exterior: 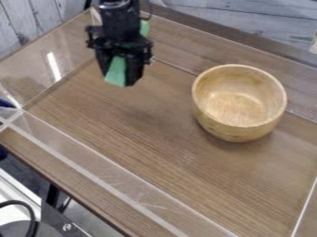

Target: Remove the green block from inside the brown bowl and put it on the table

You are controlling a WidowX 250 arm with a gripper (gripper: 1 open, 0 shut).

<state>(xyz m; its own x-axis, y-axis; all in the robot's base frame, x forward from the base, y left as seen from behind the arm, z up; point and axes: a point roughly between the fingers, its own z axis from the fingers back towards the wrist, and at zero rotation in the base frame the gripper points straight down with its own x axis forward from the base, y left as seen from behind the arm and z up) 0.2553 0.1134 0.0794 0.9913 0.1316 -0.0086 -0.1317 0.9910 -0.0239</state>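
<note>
My gripper holds the green block above the wood and needs to lower it about 6 cm to the table before letting go. The block would fall if I opened now.
My gripper hangs over the left part of the table, shut on the green block. The block lies slanted between the black fingers, lifted off the wood. The brown bowl sits at the right with nothing in it, well apart from the gripper.
Clear acrylic walls edge the tabletop on the left and front. A clear acrylic corner piece stands at the back left, just behind the arm.
</note>
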